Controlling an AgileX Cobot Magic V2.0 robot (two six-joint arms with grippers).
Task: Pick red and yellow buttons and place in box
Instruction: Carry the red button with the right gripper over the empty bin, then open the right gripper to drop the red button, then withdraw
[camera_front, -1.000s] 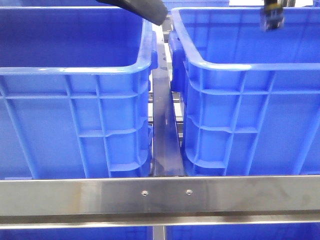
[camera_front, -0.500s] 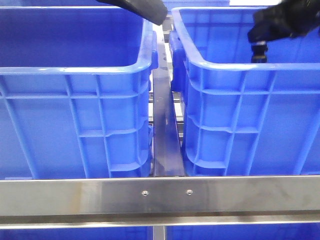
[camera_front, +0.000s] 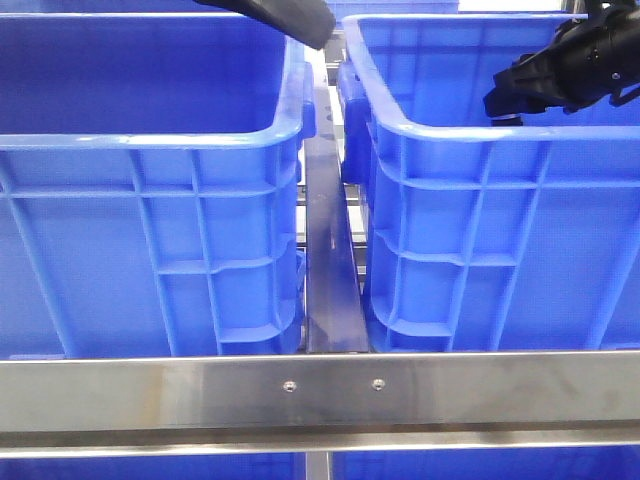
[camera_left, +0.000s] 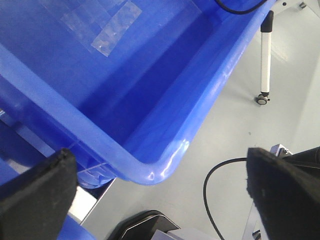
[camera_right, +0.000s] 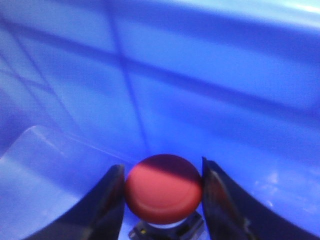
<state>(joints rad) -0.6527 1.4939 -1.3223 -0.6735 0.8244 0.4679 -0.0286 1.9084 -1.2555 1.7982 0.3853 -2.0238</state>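
The red button is deep inside the crate, beside the crate's blue side, so my right gripper needs to open.
In the right wrist view, a red button (camera_right: 162, 187) with a round domed cap on a dark stem sits between my right gripper's fingers (camera_right: 111, 205). My right gripper (camera_right: 164, 202) is shut on it. In the front view the right gripper (camera_front: 503, 102) reaches in from the right, just above the near rim of the right blue crate (camera_front: 480, 135); the button is hard to make out there. My left gripper (camera_left: 160, 195) is wide open and empty, over a corner of the left blue crate (camera_left: 165, 170). Both arms show in the front view. No yellow button is in view.
Two deep blue crates stand side by side, the left one (camera_front: 150, 130) showing no contents. A metal rail (camera_front: 330, 260) runs between them and a steel bar (camera_front: 320, 390) crosses in front. The left wrist view shows grey floor, a black cable (camera_left: 210, 185) and a wheeled stand leg (camera_left: 265, 60).
My right gripper has come down from the top right and swung to lie tilted over the right crate's near rim, still holding the button. The left arm has not moved.
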